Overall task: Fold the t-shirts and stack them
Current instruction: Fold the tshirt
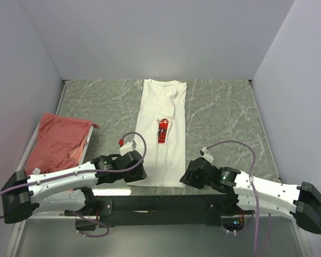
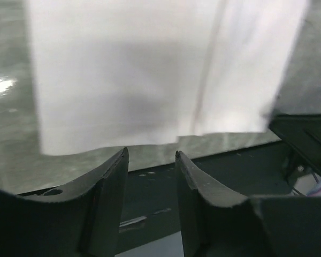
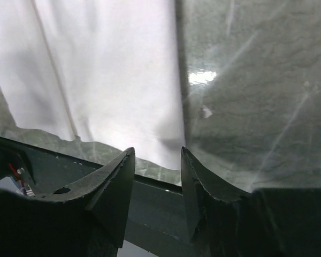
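Observation:
My right gripper picks up the white t-shirt [image 1: 162, 136] by its hem corner [image 1: 182, 184] next, opposite my left gripper's, to fold the hem toward the collar.
A white t-shirt [image 1: 162, 136] lies flat on the marble table, folded lengthwise into a long strip, collar at the far end, a red print [image 1: 162, 131] showing in its middle seam. Its hem [image 2: 150, 134] [image 3: 123, 139] lies just beyond both grippers. My left gripper [image 1: 138, 172] [image 2: 151, 156] stands open at the hem, well to the right of the left corner, with nothing between its fingers. My right gripper [image 1: 188, 175] [image 3: 157, 155] stands open at the hem's right corner, also empty. Salmon-red t-shirts [image 1: 58, 142] are piled at the left.
The salmon pile rests in a white wire basket [image 1: 32, 143] along the table's left edge. A black mounting rail [image 1: 160, 203] runs along the near edge under both arms. White walls close in the back and sides.

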Tool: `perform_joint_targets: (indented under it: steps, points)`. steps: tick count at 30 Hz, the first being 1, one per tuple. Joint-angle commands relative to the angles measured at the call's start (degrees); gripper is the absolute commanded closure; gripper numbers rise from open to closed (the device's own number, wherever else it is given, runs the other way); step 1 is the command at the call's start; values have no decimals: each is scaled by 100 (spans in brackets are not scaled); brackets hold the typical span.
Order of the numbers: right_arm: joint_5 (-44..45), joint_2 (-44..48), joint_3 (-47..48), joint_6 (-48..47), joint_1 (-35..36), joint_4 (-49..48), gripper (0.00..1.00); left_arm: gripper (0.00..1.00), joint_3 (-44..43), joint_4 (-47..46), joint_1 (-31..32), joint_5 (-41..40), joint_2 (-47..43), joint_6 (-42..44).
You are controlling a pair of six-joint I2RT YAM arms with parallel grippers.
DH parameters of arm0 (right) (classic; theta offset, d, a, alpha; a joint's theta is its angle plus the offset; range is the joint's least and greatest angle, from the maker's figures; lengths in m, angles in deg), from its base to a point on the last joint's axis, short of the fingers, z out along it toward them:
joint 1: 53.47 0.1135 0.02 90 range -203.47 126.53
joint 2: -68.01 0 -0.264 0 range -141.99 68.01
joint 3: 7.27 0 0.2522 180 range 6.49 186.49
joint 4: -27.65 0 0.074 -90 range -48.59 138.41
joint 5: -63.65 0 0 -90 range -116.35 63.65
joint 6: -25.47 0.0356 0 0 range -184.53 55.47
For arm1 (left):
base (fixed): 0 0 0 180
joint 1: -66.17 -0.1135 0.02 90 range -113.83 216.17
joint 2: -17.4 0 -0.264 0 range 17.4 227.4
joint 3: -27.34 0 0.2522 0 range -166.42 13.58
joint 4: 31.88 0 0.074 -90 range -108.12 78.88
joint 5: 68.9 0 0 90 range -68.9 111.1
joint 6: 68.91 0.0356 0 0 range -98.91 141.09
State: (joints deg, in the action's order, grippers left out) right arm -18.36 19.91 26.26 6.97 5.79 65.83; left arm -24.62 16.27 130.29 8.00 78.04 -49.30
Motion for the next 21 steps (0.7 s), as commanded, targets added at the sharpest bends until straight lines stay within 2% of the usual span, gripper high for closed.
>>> perform_joint_targets:
  steps: [1,6,9,12,21]
  points:
    - [-192,55,-113,-40,-134,1,53,55,286,365,-268,133,-263,-290]
    - [-324,-7,-351,39,-161,-236,53,57,769,498,-724,212,-702,-493]
    - [-377,2,-430,100,-178,-298,53,52,884,551,-891,185,-887,-484]
    - [-377,-7,-474,127,-196,-307,53,48,1007,455,-1067,264,-896,-450]
    - [-394,28,-544,188,-266,-228,53,48,1332,200,-1323,432,-808,-397]
